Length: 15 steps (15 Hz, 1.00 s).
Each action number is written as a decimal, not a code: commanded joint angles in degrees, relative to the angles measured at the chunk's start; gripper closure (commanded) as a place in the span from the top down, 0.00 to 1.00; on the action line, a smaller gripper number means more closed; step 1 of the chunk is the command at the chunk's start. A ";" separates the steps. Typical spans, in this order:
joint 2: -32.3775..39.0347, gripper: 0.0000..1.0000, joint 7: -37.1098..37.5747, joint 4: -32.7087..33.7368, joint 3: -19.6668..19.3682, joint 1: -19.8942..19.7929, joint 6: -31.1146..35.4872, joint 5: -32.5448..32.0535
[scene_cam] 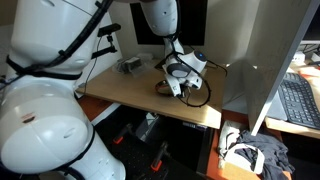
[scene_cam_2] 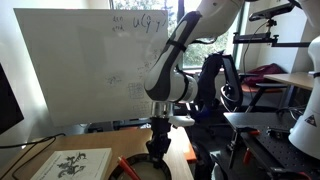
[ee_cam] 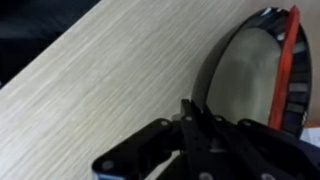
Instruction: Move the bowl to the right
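Note:
I should move the bowl about 14 cm toward the table's near edge before my gripper releases it, because a wide part of the wood is between the bowl's rim and the table's edge [ee_cam: 48, 45].
The bowl [ee_cam: 245, 75] fills the right side of the wrist view, with a dark rim, a pale shiny inside and a red marker lying across it at the right. My gripper [ee_cam: 192, 112] is shut on the near part of the bowl's rim, fingers pressed together around it. In an exterior view the bowl [scene_cam: 162, 88] rests low on the wooden table, just left of my gripper [scene_cam: 176, 88]. In an exterior view from another side my gripper [scene_cam_2: 157, 148] points down at a slant to the table, and the bowl there is partly cut off by the lower edge.
A grey blocky object [scene_cam: 130, 65] sits at the back left of the wooden table [scene_cam: 120, 90]. A monitor [scene_cam: 185, 20] stands behind, and a white partition [scene_cam: 265, 60] borders the table's right side. A printed sheet [scene_cam_2: 75, 165] lies on the table near a whiteboard [scene_cam_2: 90, 70].

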 commanded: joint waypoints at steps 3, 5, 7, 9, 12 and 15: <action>-3.67 0.03 -7.00 -5.37 1.34 -4.85 4.56 8.69; -4.68 0.03 -9.56 -7.61 1.33 -6.18 5.45 11.53; -5.96 0.03 -13.03 -9.68 1.80 -8.12 6.08 15.99; -7.37 0.03 -16.58 -11.77 1.78 -9.35 7.13 20.21; -9.08 0.03 -21.40 -14.05 1.31 -10.89 8.32 25.25; -9.72 0.35 -23.18 -15.18 0.82 -11.23 8.28 25.91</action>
